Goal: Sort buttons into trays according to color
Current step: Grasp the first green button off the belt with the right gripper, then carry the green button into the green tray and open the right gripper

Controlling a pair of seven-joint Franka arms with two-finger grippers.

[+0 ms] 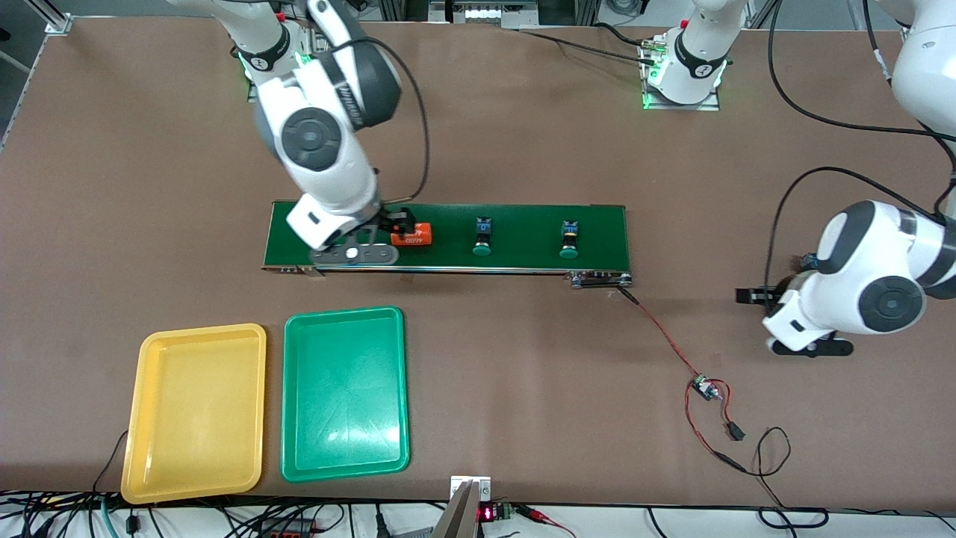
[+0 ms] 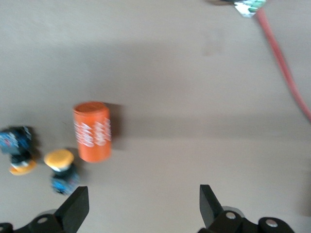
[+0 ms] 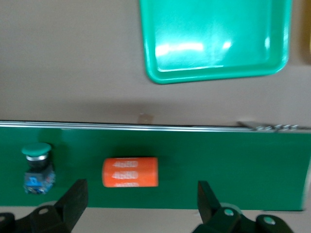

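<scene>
The green-capped button needs to be sorted into the green tray, so next my right gripper will take hold of it by its body below the cap.
Two green-capped buttons lie on the dark-green belt; the right wrist view shows one green button. Two yellow-orange-capped buttons lie on the bare table under the left arm, by an orange cylinder. The left gripper hangs open and empty over the table beside them. The right gripper is open over the belt's end, above another orange cylinder. The yellow tray and green tray sit nearer the camera, with nothing in them.
A small circuit board with red and black wires lies on the table between the belt's end and the left arm; the red wire shows in the left wrist view. Cables run along the table's near edge.
</scene>
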